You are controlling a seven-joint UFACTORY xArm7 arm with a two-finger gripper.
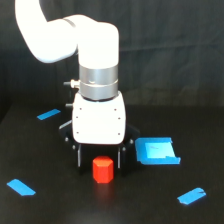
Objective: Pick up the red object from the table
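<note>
My gripper should grab the red object by its flat sides next, to pick it up from the table.
The red object, a small red-orange hexagonal block, stands upright on the black table near the middle of the exterior view. My gripper hangs straight down over it from the white arm. One black finger is to the block's left and the other to its right, with a gap on each side. The gripper is open and touches nothing. The block's base rests on the table, slightly lower in the frame than the fingertips.
A blue square piece lies just right of the gripper. Blue tape strips lie at the back left, front left and front right.
</note>
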